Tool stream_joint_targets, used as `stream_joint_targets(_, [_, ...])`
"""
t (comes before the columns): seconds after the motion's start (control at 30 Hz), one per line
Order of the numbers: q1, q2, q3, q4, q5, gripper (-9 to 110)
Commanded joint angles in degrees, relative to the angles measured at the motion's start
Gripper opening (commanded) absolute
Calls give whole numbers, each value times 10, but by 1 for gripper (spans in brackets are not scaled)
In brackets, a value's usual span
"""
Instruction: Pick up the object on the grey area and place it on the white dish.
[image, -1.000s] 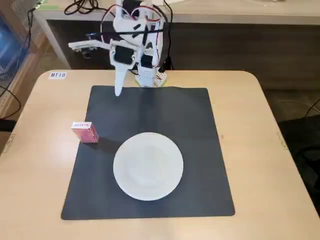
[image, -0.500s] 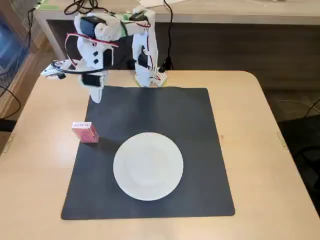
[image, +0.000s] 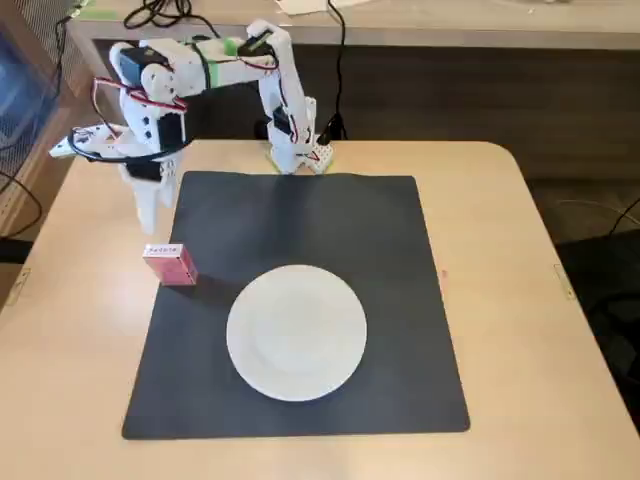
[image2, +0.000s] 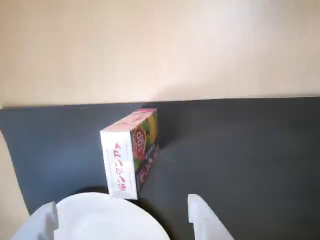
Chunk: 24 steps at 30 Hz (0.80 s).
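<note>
My gripper grabs the pink box (image: 164, 250) by its broad sides next, to place it on the white plate (image: 296, 332).
The pink box (image: 170, 263) with its white label strip stands on the left edge of the dark grey mat (image: 330, 220). The white plate (image: 296, 332) lies on the mat to the box's right and nearer the front. My gripper (image: 150, 208) hangs pointing down just behind the box, apart from it. In the wrist view the box (image2: 130, 152) sits on the mat (image2: 240, 150) between and beyond my two white fingertips (image2: 202, 217), with the plate's rim (image2: 100, 220) at the bottom. The gripper (image2: 121, 205) is open and empty.
The arm's base (image: 295, 150) is fixed at the table's back edge, with cables (image: 160, 15) behind it. Light wooden tabletop (image: 520, 250) surrounds the mat on all sides. A dark gap lies beyond the table's right edge.
</note>
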Motion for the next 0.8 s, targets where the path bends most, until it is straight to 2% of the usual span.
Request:
stream_joint_targets(0.0, [-9, -13, -42, 2, -13, 36])
stream_joint_targets(0.53, [-25, -131, -135, 2, -11, 40])
stream_joint_targets(0.77, [-30, -190, -184, 2, -6, 38])
